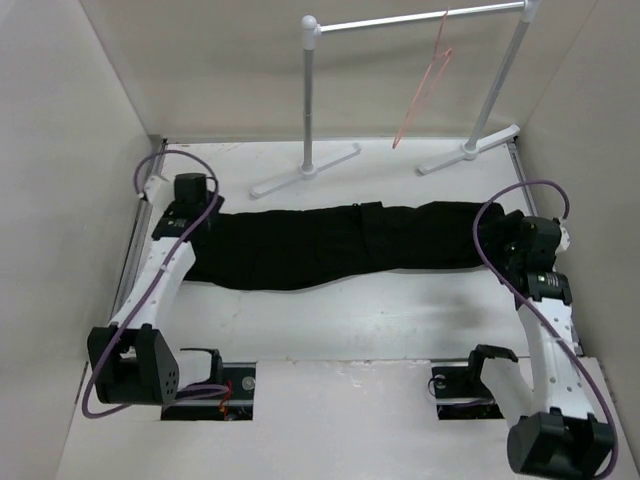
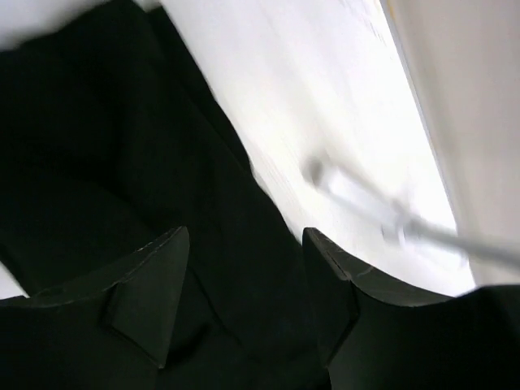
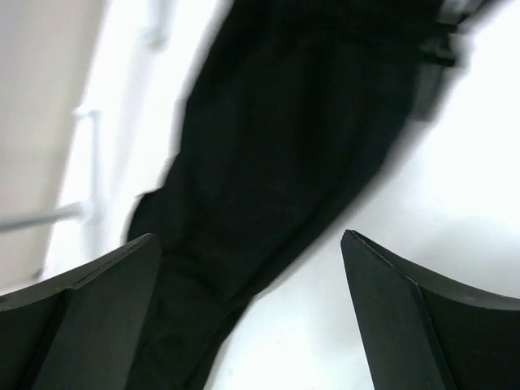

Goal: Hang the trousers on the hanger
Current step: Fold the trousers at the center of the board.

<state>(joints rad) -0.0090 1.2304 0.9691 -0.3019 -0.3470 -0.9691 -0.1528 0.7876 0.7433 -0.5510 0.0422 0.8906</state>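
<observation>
My right gripper is above the edge of the trousers' end (image 1: 500, 247) and will grab the trousers (image 1: 340, 245) there next. The trousers will then fold over end to end so they can be placed on the hanger.
The black trousers (image 1: 340, 245) lie stretched flat across the table, left to right. The thin pink hanger (image 1: 432, 75) hangs from the rail at the back right, apart from both arms. My left gripper (image 1: 195, 208) is at the trousers' left end. In the left wrist view its jaws (image 2: 245, 244) stand apart, with the dark fabric (image 2: 97, 146) lying under and between them. My right gripper (image 1: 520, 240) hovers at the right end. In the right wrist view it (image 3: 249, 244) is wide open over the fabric's edge (image 3: 292, 122) and bare table, holding nothing.
A white-and-grey garment rail (image 1: 415, 20) stands at the back, its feet (image 1: 305, 170) on the table just behind the trousers. Beige walls enclose the table on the left, right and back. The white table (image 1: 360, 320) runs forward to the arm bases.
</observation>
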